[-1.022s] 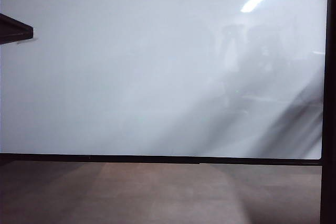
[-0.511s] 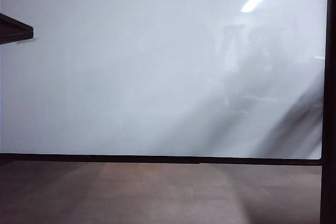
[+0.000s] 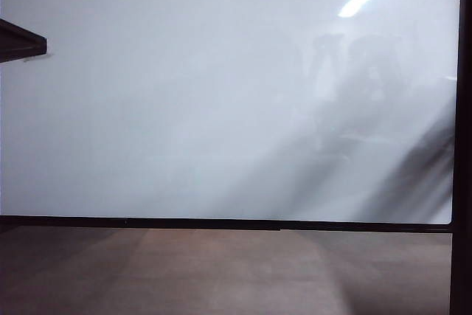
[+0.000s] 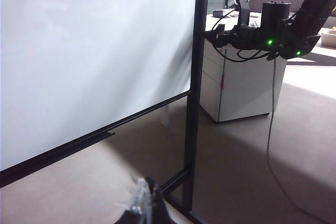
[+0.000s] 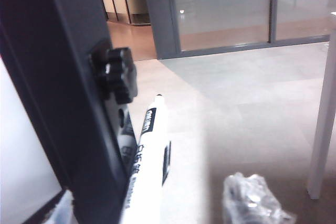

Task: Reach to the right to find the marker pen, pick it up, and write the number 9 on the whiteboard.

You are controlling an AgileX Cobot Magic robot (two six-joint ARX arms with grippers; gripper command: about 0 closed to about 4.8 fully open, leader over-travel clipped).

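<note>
Next, my right gripper grabs the marker pen by its white body [image 5: 143, 201], and the marker pen's writing tip [image 5: 159, 98] stays free to draw the 9.
The whiteboard [image 3: 184, 94] fills the exterior view, glossy white in a thin black frame, and the tip of my left gripper shows at the left edge. The marker pen [image 5: 147, 156], white with black lettering, stands upright against the board's black side post [image 5: 58, 87]. My right gripper [image 5: 157, 211] is open around it, one clear finger [image 5: 251, 199] apart from the pen and the other by the post. From the left wrist view my right arm [image 4: 262, 38] reaches to that post [image 4: 195, 77]. My left gripper [image 4: 144, 203] is up in front of the board's left part, fingers together, holding nothing. The number 9 is out of view.
A black knob [image 5: 118, 72] juts from the post just above the pen. A white cabinet [image 4: 244, 87] stands behind the board's right side, with a cable [image 4: 273, 129] hanging to the floor. A white table leg [image 5: 320, 140] stands beyond the pen.
The dim reflection of the arm on the board's right part has shifted slightly. Nothing else differs in the exterior view.
</note>
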